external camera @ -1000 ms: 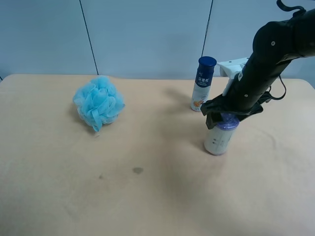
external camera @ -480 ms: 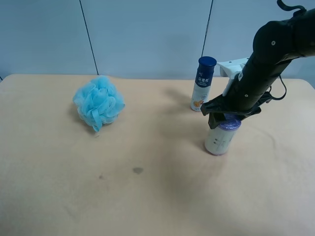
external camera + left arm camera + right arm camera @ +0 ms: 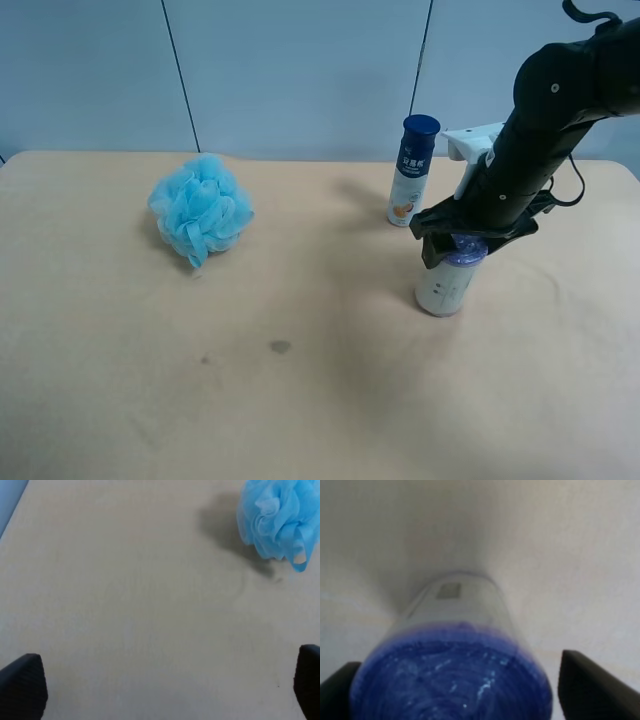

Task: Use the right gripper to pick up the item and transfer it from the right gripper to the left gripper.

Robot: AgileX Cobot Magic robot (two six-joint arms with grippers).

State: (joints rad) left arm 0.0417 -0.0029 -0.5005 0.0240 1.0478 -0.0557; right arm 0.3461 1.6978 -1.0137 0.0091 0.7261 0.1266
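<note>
My right gripper picks up the roll by its purple top end next, leaving the roll's white body free for my left gripper.
The item, a stout white roll with purple ends, stands upright on the tan table at the exterior high view's right. My right gripper hangs over its top end, one black finger on each side. In the right wrist view the roll's purple top fills the space between the fingertips, with thin gaps showing, so the gripper is open around it. My left gripper is open and empty over bare table; it is out of the exterior high view.
A slim white bottle with a dark blue cap stands just behind the roll, close to the right arm. A fluffy light-blue bath pouf lies at the left, and also shows in the left wrist view.
My right gripper has shifted slightly to the right over the roll's top. The roll still stands in the same place on the table.
</note>
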